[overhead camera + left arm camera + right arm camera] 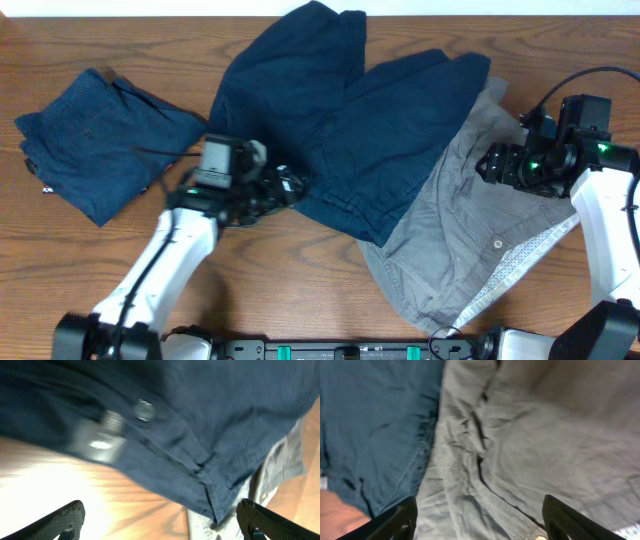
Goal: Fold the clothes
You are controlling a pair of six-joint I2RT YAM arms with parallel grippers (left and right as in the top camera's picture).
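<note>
The spread navy garment's near waistband edge point(342, 222) should be grabbed by my left gripper, so that I can pull that garment from the grey garment point(470, 220) for folding.
A spread navy garment point(340, 120) lies in the table's middle, overlapping a light grey garment point(470, 220) with a button and speckled lining at the right. A folded navy garment point(95, 140) sits at the far left. My left gripper point(290, 185) is open at the spread navy garment's near-left waistband edge; the left wrist view shows that waistband with a button point(144, 409) and bare wood between the fingers point(160, 522). My right gripper point(490, 160) is open above the grey garment point(520, 450), with the navy cloth point(370, 425) to its left.
The wooden table point(300, 290) shows along the front and left. A black cable point(575, 80) loops near the right arm. The table's far edge runs along the top of the overhead view.
</note>
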